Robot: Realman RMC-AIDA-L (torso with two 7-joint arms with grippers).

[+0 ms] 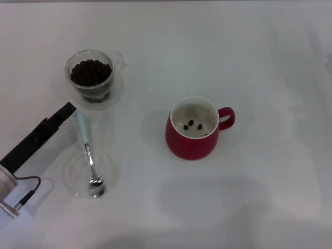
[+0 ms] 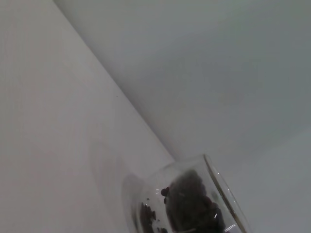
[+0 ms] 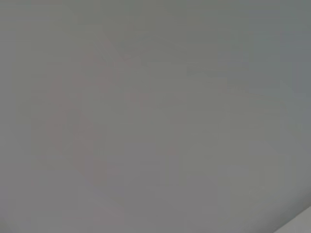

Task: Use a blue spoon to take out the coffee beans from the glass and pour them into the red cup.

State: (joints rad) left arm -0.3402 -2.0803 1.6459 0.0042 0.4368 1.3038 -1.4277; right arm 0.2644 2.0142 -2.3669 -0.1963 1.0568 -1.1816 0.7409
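Note:
The spoon's bowl is in the clear dish and its handle is low over the table. The spoon would stay there, so it is time for my left gripper to let go now.
The glass [image 1: 91, 79] stands at the back left, filled with a dark heap of coffee beans [image 1: 91, 72]. The left wrist view shows the same glass [image 2: 228, 204] and beans [image 2: 192, 206] from close by. The red cup [image 1: 191, 139] sits mid-table with its handle to the right and a few beans [image 1: 194, 124] inside. The blue spoon [image 1: 84, 132] is held in my left gripper. Its silver bowl [image 1: 96, 181] rests in a shallow clear dish [image 1: 72, 175]. My left gripper [image 1: 68, 110] is right at the tip of the spoon's handle, just in front of the glass. My right gripper is out of view.
The white tabletop [image 1: 259, 62] stretches to the right and behind the cup. The left arm's black link and cable [image 1: 23, 194] lie along the left edge. The right wrist view shows only a blank grey surface.

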